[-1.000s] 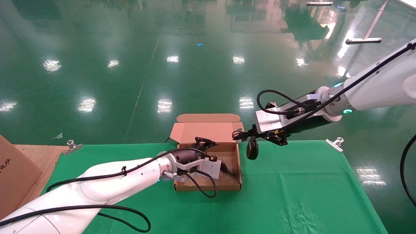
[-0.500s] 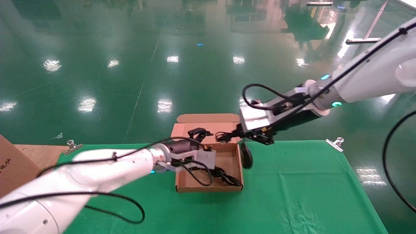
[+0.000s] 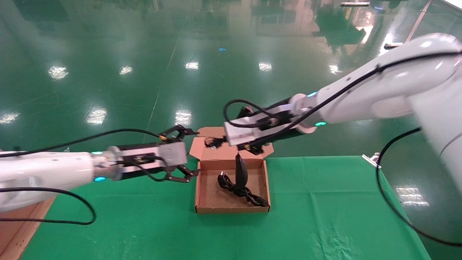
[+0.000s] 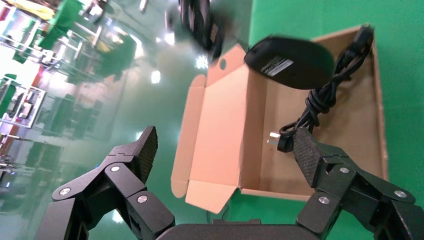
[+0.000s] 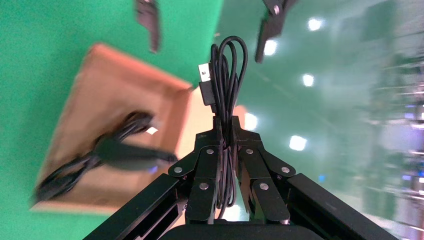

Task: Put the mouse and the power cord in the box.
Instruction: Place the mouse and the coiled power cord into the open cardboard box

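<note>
The mouse goes farther down into the box with my right gripper next, before its release. The coiled cable (image 3: 213,143) hangs high above the box's back edge (image 3: 255,160), so it is too early to release.
The box (image 3: 231,209) lies open on the green cloth, its lid (image 3: 231,146) folded back. The power cord (image 3: 240,190) lies bundled on the box floor. My right gripper (image 3: 216,141) is above the box's back edge, shut on the coiled cable (image 5: 225,70) of the mouse. The mouse (image 3: 241,172) dangles from that cable, on edge, over the box and the cord, still above the box's walls. My left gripper (image 3: 190,152) is open and empty just outside the box's left wall. In the left wrist view, the mouse (image 4: 290,62) shows its white label above the power cord (image 4: 320,100).
A green cloth (image 3: 325,202) covers the table; its far edge runs just behind the box. A metal clip (image 3: 371,160) sits on the far right edge. Bare wood (image 3: 14,234) shows at the near left. Beyond the table is glossy green floor.
My left arm pulled back to the left, out of the box, with the power cord lying inside. My right arm swung left, carrying the mouse from beside the box to over it.
</note>
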Robot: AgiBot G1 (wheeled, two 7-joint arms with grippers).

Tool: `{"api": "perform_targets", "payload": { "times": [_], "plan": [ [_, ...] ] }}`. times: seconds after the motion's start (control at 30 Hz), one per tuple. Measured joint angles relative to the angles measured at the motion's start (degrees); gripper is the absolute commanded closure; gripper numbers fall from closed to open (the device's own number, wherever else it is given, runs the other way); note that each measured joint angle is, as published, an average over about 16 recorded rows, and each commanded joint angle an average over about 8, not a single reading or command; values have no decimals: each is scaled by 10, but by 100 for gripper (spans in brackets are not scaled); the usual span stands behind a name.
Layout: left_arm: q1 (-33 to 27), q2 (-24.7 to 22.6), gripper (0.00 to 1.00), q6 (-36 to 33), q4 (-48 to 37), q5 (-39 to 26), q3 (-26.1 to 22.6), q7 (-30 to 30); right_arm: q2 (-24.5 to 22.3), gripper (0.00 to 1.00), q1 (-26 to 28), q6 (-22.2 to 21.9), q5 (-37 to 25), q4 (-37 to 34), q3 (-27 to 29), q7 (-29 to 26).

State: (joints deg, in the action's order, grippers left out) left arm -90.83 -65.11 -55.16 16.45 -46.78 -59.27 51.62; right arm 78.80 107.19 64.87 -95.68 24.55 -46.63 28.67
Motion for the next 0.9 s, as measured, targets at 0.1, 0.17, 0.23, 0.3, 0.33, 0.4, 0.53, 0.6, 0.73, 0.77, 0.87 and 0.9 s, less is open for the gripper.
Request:
{"api": "perform_targets", "payload": {
  "times": [0.1, 0.17, 0.23, 0.3, 0.33, 0.4, 0.53, 0.6, 0.73, 0.77, 0.87, 0.9],
  "plan": [
    [2, 22, 0, -41, -16, 21, 14, 16, 1, 100, -22, -43, 20, 40, -30, -21],
    [4, 33, 0, -64, -28, 34, 23, 26, 1, 100, -35, -71, 32, 61, -53, -35],
    [6, 40, 0, -83, -41, 44, 29, 34, 1, 100, -46, -95, 43, 78, -77, -48],
    [7, 45, 0, -100, -53, 52, 35, 42, 0, 100, -54, -116, 53, 91, -102, -60],
    [7, 47, 0, -107, -60, 56, 37, 45, 0, 99, -58, -127, 57, 95, -115, -65],
    [7, 49, 0, -120, -72, 62, 41, 51, 0, 96, -64, -146, 63, 101, -139, -76],
    [6, 49, 0, -140, -93, 69, 46, 61, 0, 82, -73, -180, 73, 102, -182, -93],
    [5, 48, 0, -147, -102, 72, 48, 64, 0, 59, -78, -194, 77, 100, -200, -100],
    [3, 45, 0, -156, -114, 73, 49, 70, -1, 18, -85, -215, 82, 95, -226, -110],
    [3, 45, 0, -157, -116, 74, 49, 71, -1, 9, -86, -218, 83, 94, -231, -111],
    [2, 44, 0, -160, -121, 74, 49, 73, -1, 0, -90, -226, 85, 91, -241, -115],
    [2, 44, 0, -161, -122, 75, 49, 73, -1, 0, -91, -228, 86, 91, -243, -116]
  ]
}}
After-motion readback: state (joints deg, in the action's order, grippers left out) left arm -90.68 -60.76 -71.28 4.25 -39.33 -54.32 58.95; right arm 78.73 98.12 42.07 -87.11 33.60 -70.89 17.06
